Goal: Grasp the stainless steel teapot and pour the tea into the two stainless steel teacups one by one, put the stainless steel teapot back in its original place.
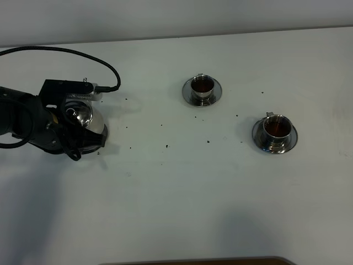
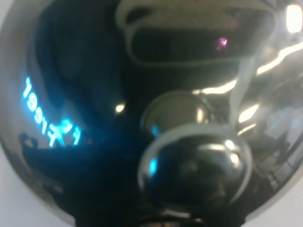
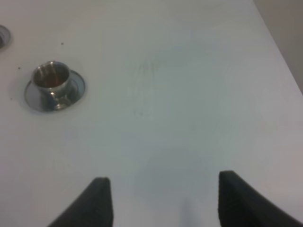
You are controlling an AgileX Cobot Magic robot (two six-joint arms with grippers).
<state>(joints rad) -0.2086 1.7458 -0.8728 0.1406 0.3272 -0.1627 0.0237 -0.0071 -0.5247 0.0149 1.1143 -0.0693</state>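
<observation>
I should let go of the teapot with my left gripper now, because the teapot's base is down on the white table and the teapot would stay upright if I opened it.
The stainless steel teapot (image 1: 84,117) stands upright at the table's left, and its shiny dome and lid knob fill the left wrist view (image 2: 94,142). My left gripper (image 1: 69,144) presses against its near side, shut on the handle, which it hides. The original place is hidden beneath the pot. Two stainless steel teacups hold brown tea on saucers: one at centre back (image 1: 202,85), one to the right (image 1: 277,128). The right wrist view shows one teacup (image 3: 51,78) far ahead of my right gripper (image 3: 163,189), which is open with nothing in it and is out of the exterior high view.
Small dark specks (image 1: 166,146) dot the white table (image 1: 176,199) between the pot and the cups. A black cable (image 1: 105,63) loops behind the left arm. A brown edge (image 1: 198,260) shows at the table's front.
</observation>
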